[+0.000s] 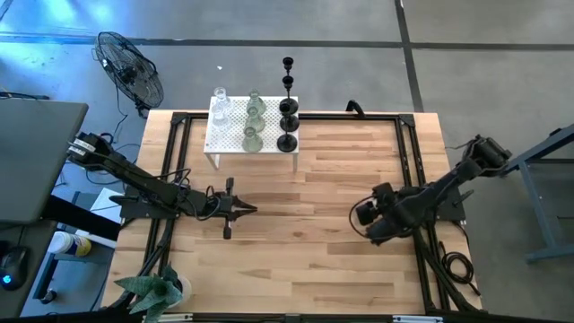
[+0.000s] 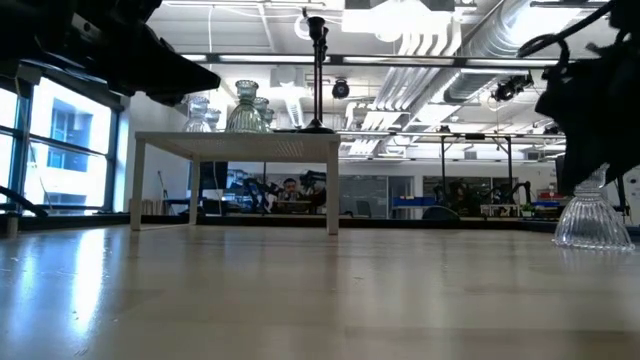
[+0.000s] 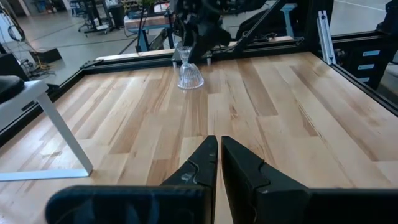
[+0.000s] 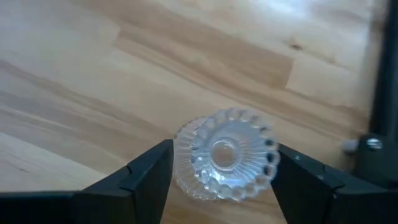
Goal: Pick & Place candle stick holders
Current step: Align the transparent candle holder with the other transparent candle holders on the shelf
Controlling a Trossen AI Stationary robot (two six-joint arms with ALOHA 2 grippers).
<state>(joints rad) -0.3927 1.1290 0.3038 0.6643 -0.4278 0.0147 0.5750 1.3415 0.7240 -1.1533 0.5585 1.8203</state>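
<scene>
I need to move the holder to the little table, so next I need to grab the clear glass holder (image 4: 225, 155) with my right gripper just below the holder's scalloped rim.
A clear glass candle stick holder (image 4: 225, 155) stands upright on its flared base on the wooden table at the right, also seen in the low view (image 2: 592, 215) and the left wrist view (image 3: 189, 74). My right gripper (image 4: 224, 171) is open above it, pointing steeply down, one finger on each side of the glass; in the high view the gripper (image 1: 372, 224) covers it. More holders stand on the white perforated little table (image 1: 269, 148) at the far middle: clear (image 1: 221, 106), pale green (image 1: 254, 121) and black (image 1: 287, 117). My left gripper (image 1: 247, 209) waits shut at centre left. My right gripper comes at the clear holder from above, slanting down. Its fingers (image 4: 152, 177) stand close beside the scalloped rim (image 4: 183, 149) on two opposite sides. I cannot tell whether they touch the glass. The holder stands on the table on its wide base.
A black frame rail (image 1: 408, 161) runs along the table's right side close to the right arm, another along the left (image 1: 166, 170). A floor fan (image 1: 130, 67) stands beyond the far left corner, a plant (image 1: 157, 292) at the near left. Bare wood (image 1: 305, 233) lies between the arms.
</scene>
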